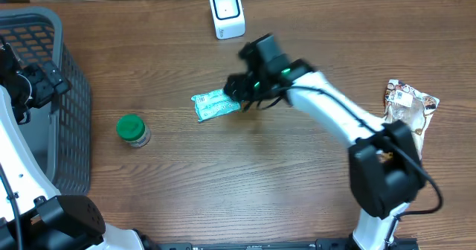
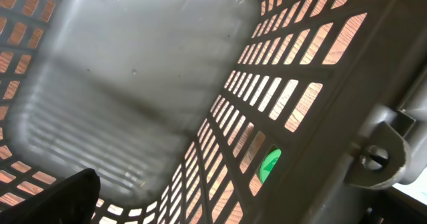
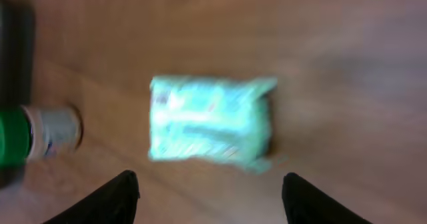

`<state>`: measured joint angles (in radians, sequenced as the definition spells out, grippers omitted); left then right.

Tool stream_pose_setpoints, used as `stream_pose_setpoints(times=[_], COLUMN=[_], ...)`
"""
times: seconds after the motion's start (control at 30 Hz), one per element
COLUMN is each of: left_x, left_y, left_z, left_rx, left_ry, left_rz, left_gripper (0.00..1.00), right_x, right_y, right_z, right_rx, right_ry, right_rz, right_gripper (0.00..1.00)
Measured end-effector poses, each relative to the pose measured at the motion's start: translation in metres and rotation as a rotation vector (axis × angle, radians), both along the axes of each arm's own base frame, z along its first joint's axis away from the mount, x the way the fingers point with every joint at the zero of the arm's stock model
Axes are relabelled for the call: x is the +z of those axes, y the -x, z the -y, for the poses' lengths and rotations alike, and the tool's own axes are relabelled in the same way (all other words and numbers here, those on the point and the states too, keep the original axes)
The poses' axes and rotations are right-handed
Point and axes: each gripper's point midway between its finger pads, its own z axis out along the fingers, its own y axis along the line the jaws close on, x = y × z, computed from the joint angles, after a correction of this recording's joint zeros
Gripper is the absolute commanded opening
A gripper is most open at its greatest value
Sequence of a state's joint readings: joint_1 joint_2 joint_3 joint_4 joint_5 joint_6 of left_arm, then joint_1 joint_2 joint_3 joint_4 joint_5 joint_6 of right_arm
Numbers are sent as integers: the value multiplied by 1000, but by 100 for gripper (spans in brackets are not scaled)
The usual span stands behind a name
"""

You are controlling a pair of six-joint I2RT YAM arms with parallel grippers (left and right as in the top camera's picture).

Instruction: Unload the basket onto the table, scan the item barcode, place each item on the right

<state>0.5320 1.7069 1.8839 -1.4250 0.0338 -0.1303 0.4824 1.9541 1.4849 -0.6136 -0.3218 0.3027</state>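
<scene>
The packet's printed side should stay uncovered to scan the barcode. My right gripper should next grab the teal foil packet by its end nearest the gripper.
A teal foil packet lies flat on the wooden table, in front of the white barcode scanner. My right gripper hovers at the packet's right end, open, with nothing between its fingers. In the right wrist view the packet is blurred and lies beyond the spread fingertips, apart from them. My left gripper hangs over the grey basket at the left; its wrist view shows both dark fingertips and the basket's floor and slatted walls.
A small jar with a green lid stands left of the packet, also in the right wrist view. A brown-and-white snack bag lies at the right edge. The basket fills the left side.
</scene>
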Motion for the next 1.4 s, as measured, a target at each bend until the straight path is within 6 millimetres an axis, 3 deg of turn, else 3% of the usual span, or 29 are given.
stream_pose_setpoints(times=[0.1, 0.17, 0.47, 0.83, 1.03, 1.3, 1.4], left_x=[0, 0, 0, 0, 0, 0, 0], left_y=[0, 0, 0, 0, 0, 0, 0], left_z=[0, 0, 0, 0, 0, 0, 0], left_rx=[0, 0, 0, 0, 0, 0, 0], left_ry=[0, 0, 0, 0, 0, 0, 0], left_rz=[0, 0, 0, -1, 0, 0, 0], left_gripper=[100, 100, 100, 99, 100, 100, 100], right_x=[0, -7, -67, -81, -88, -93, -92], right_y=[-19, -25, -13, -6, -2, 8, 8], right_z=[21, 22, -7, -27, -52, -64, -65], right_rx=[3, 28, 172, 249, 279, 222, 212], right_ry=[-8, -17, -87, -172, -211, -182, -192], right_rz=[41, 56, -30, -47, -47, -100, -113], right_gripper=[73, 73, 67, 61, 35, 4, 4])
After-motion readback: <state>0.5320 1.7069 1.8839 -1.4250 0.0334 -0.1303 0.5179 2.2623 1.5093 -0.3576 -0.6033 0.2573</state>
